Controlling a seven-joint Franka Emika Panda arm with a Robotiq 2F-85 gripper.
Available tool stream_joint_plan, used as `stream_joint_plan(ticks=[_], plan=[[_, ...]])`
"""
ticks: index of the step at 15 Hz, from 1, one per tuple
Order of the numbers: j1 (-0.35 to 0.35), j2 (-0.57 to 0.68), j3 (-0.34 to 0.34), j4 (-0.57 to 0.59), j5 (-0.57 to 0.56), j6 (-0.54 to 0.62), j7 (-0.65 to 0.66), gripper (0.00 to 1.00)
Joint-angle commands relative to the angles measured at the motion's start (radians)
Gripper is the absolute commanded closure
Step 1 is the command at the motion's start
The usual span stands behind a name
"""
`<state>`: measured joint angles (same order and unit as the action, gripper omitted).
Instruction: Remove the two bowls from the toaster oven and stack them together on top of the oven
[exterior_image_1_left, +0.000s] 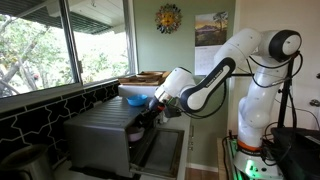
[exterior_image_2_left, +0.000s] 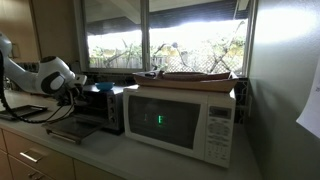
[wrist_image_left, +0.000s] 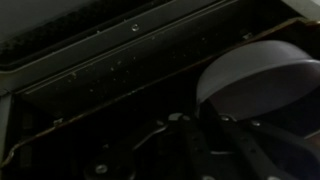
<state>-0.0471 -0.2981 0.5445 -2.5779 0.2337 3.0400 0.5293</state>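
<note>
Next, my gripper should grab the second bowl's near rim, leaving its base free to stack in the light blue bowl.
The grey toaster oven stands with its front door dropped open; it also shows in an exterior view. A light blue bowl sits on top of the oven. My gripper reaches into the oven's mouth. In the wrist view a second bowl sits in the dark interior, looking pale; its true colour, pale pink, shows in an exterior view. My gripper's fingers lie on either side of this bowl's near rim. It is too dark to tell if they clamp it.
A white microwave stands beside the oven with a flat wooden tray on top. Windows run behind the counter. The oven's wire rack lies under my fingers.
</note>
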Motion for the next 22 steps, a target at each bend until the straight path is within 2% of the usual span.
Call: stream_joint_plan(ticks=[1, 3, 4, 5, 6, 7, 11, 15, 18, 22], plan=[[0.044, 0.032, -0.026, 0.036, 0.046, 0.039, -0.006, 0.51], [0.060, 0.037, -0.030, 0.040, 0.061, 0.042, -0.009, 0.38], [0.068, 0.039, -0.032, 0.041, 0.068, 0.042, -0.010, 0.36], [0.074, 0.040, -0.033, 0.041, 0.074, 0.045, -0.010, 0.72], [0.078, 0.037, -0.035, 0.041, 0.077, 0.049, -0.010, 0.69], [0.086, 0.033, -0.040, 0.043, 0.084, 0.056, -0.013, 0.69], [0.129, 0.031, -0.070, 0.044, 0.107, 0.070, -0.028, 0.99], [0.162, 0.030, -0.113, 0.038, 0.122, 0.046, -0.050, 0.99], [0.254, 0.029, -0.202, 0.041, 0.133, 0.029, -0.060, 0.99], [0.337, -0.038, -0.317, 0.037, 0.219, -0.116, -0.125, 0.99]])
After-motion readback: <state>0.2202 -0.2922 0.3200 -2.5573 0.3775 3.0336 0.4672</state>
